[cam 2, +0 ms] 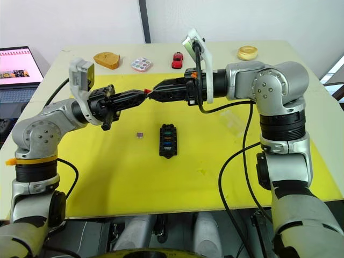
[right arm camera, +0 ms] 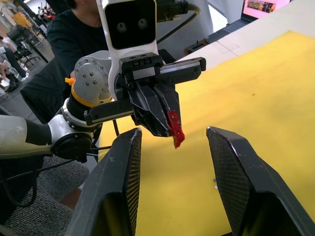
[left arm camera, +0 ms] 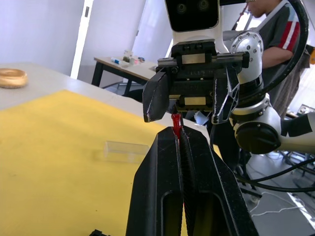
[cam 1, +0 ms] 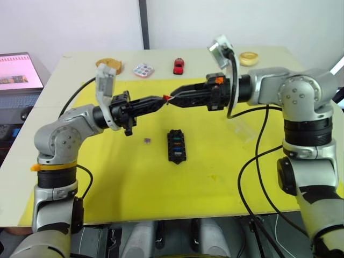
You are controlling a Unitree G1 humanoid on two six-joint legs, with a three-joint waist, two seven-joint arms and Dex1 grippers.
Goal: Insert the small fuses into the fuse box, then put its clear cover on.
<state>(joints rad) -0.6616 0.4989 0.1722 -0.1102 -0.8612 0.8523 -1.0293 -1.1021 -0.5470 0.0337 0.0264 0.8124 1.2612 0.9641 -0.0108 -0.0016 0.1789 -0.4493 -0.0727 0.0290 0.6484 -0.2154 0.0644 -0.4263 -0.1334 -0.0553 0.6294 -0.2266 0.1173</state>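
The red fuse's metal prongs need to stay free to go into the fuse box (cam 1: pixel 176 145), so the right gripper should grab the red fuse by its plastic body (cam 1: pixel 166 98).
My left gripper (cam 1: pixel 162 99) is shut on a small red fuse (cam 1: pixel 167 97) and holds it in the air above the yellow mat. My right gripper (right arm camera: pixel 174 136) faces it tip to tip and stands open, its two fingers on either side of the red fuse (right arm camera: pixel 175 130) without touching it. Below them the black fuse box (cam 1: pixel 176 145) lies on the mat with a few coloured fuses in its slots. To its left lies a loose purple fuse (cam 1: pixel 147 141). The clear cover (cam 1: pixel 240 128) rests on the mat to the right.
A yellow mat (cam 1: pixel 129 183) covers most of the table. Along the far edge stand a red toy car (cam 1: pixel 178 65), a square paint palette (cam 1: pixel 143 70), a brown bread-like piece (cam 1: pixel 109 64) and a tan ring (cam 1: pixel 248 58). A laptop (cam 1: pixel 19 72) sits off the left.
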